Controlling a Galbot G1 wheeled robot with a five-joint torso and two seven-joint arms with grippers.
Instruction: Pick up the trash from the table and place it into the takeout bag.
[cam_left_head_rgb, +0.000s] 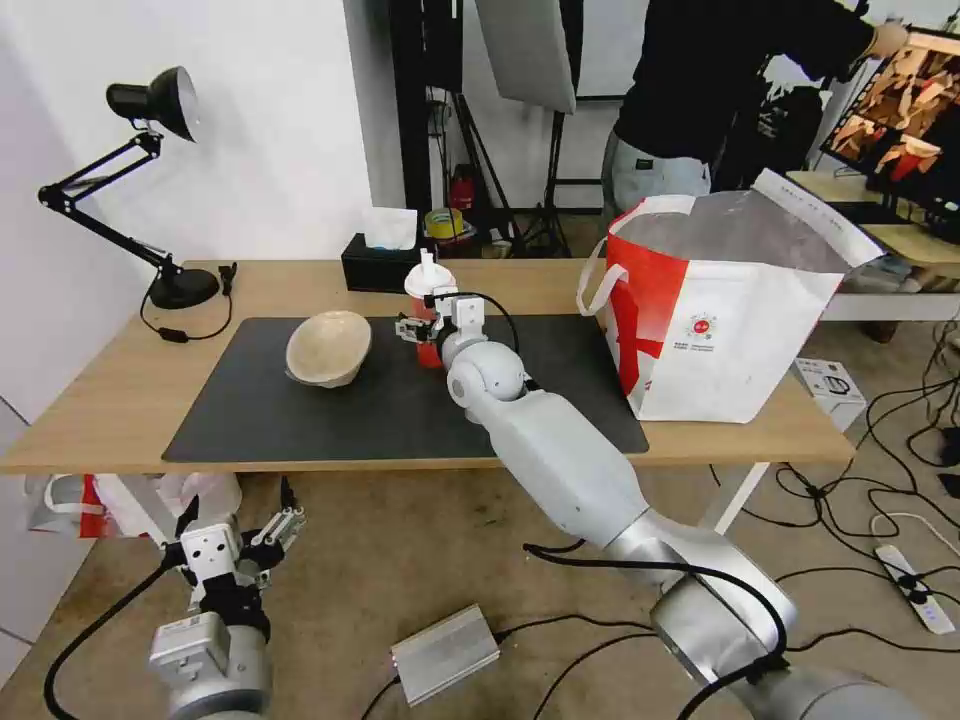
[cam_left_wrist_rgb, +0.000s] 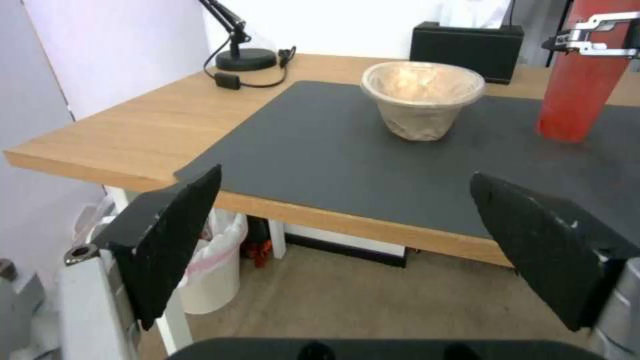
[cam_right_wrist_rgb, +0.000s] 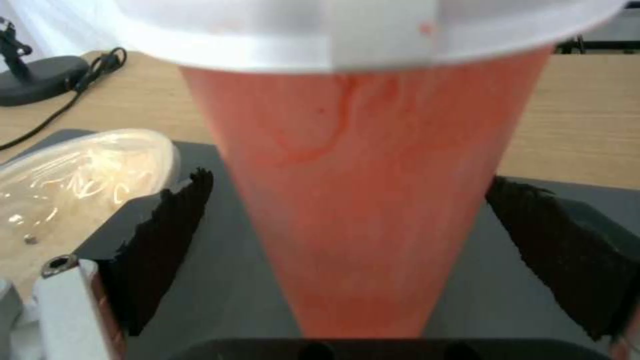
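The red drink cup (cam_left_head_rgb: 428, 355) should be grabbed next below its lid by my right gripper, so that the cup gets into the takeout bag (cam_left_head_rgb: 720, 320).
The red drink cup (cam_left_head_rgb: 424, 288) with its white lid stands upright on the dark grey mat (cam_left_head_rgb: 300, 410) of the table (cam_left_head_rgb: 100, 400). My right gripper (cam_left_head_rgb: 424, 330) is open around the cup's body. In the right wrist view the cup (cam_right_wrist_rgb: 360, 200) sits between the black pads (cam_right_wrist_rgb: 167, 235) with a gap on each side. The beige pulp bowl (cam_left_head_rgb: 328, 347) rests on the mat to the left of the cup. The white and red takeout bag (cam_left_head_rgb: 720, 320) stands open at the table's right end. My left gripper (cam_left_head_rgb: 240, 545) hangs open below the table's front edge.
A black tissue box (cam_left_head_rgb: 385, 265) sits just behind the cup and a black desk lamp (cam_left_head_rgb: 150, 180) stands at the table's back left corner. Under the left end is a bin with a white liner (cam_left_wrist_rgb: 213, 270). Cables and a grey box (cam_left_head_rgb: 445, 655) lie on the floor.
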